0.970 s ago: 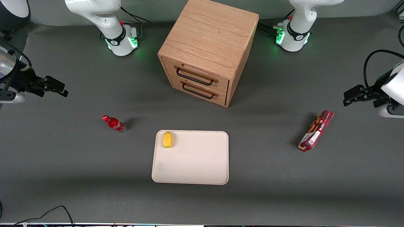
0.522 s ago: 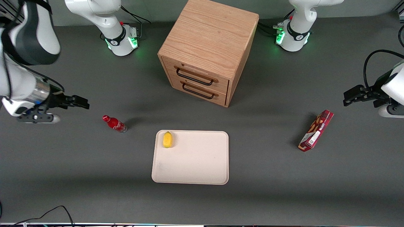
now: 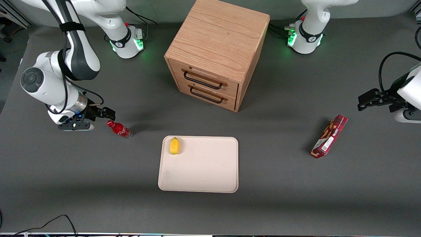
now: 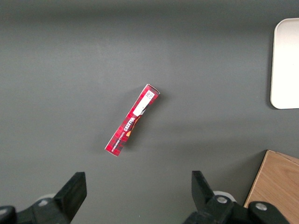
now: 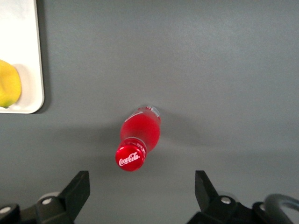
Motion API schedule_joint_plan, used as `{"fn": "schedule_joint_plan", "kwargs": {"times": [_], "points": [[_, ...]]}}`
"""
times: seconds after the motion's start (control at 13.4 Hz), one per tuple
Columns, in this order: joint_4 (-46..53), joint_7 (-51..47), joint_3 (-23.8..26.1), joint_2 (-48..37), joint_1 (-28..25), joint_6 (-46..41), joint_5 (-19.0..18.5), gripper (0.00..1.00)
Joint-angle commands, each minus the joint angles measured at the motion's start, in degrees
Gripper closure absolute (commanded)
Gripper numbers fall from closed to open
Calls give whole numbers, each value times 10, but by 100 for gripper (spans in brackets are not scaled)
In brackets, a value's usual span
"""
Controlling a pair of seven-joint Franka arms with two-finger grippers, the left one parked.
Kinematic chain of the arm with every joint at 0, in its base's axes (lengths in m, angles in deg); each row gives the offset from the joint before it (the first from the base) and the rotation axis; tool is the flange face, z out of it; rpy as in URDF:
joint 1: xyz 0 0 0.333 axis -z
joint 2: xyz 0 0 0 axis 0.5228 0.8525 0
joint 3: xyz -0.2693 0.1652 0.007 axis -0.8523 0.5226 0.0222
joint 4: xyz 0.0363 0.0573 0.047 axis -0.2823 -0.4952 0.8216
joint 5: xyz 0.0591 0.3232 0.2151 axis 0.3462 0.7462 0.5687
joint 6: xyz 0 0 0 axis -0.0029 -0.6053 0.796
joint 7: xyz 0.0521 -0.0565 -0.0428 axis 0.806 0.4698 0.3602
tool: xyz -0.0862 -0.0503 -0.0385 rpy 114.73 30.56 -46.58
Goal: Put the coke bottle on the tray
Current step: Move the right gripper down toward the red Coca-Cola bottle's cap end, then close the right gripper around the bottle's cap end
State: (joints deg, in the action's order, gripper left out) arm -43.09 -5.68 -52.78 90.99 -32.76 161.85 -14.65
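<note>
I need to grab the coke bottle by its red cap (image 3: 110, 123) with my right gripper next. Then I can place the coke bottle on the tray (image 3: 204, 168).
The coke bottle (image 3: 119, 129) is small and red with a red cap, and stands upright on the grey table beside the tray, toward the working arm's end. In the right wrist view its cap and body (image 5: 138, 137) show from above. The cream-white tray (image 3: 204, 168) lies flat nearer the front camera than the cabinet; one corner of it shows in the right wrist view (image 5: 21, 56). My right gripper (image 3: 107, 115) hangs above the table close beside the bottle's cap. It is open and empty (image 5: 141, 191), and the bottle lies just outside the gap between its fingers.
A yellow lemon (image 3: 174, 145) lies on the tray's corner nearest the bottle, also in the right wrist view (image 5: 7, 84). A wooden two-drawer cabinet (image 3: 213, 52) stands mid-table. A red snack box (image 3: 329, 136) lies toward the parked arm's end, also in the left wrist view (image 4: 133, 119).
My right arm has swung in from the table's edge and come down; the gripper now sits close beside the bottle's cap. The bottle, tray and lemon have not moved.
</note>
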Motion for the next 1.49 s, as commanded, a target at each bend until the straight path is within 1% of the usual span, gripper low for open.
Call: {"fn": "schedule_joint_plan", "kwargs": {"times": [0.0,0.37,0.45,0.52,0.6,0.67,0.75,0.97,1.04,1.12,1.27,1.42], "points": [[-24,-11,1,1,-2,47,-12,2],[-27,-19,1,21,-3,84,-12,9],[-27,-27,1,27,-7,87,-12,13],[-26,-27,1,28,-7,88,-12,30],[-26,-27,2,27,-7,88,-12,57],[-27,-30,2,26,-7,87,-13,88],[-26,-37,4,25,-7,87,-13,100],[-25,-41,11,7,-7,68,-13,100],[-17,-41,11,-8,-6,33,-14,100],[4,-38,11,-26,-1,-17,-17,100],[77,-37,9,-50,1,-145,-43,100],[187,-34,5,-51,2,-288,-46,100]]}}
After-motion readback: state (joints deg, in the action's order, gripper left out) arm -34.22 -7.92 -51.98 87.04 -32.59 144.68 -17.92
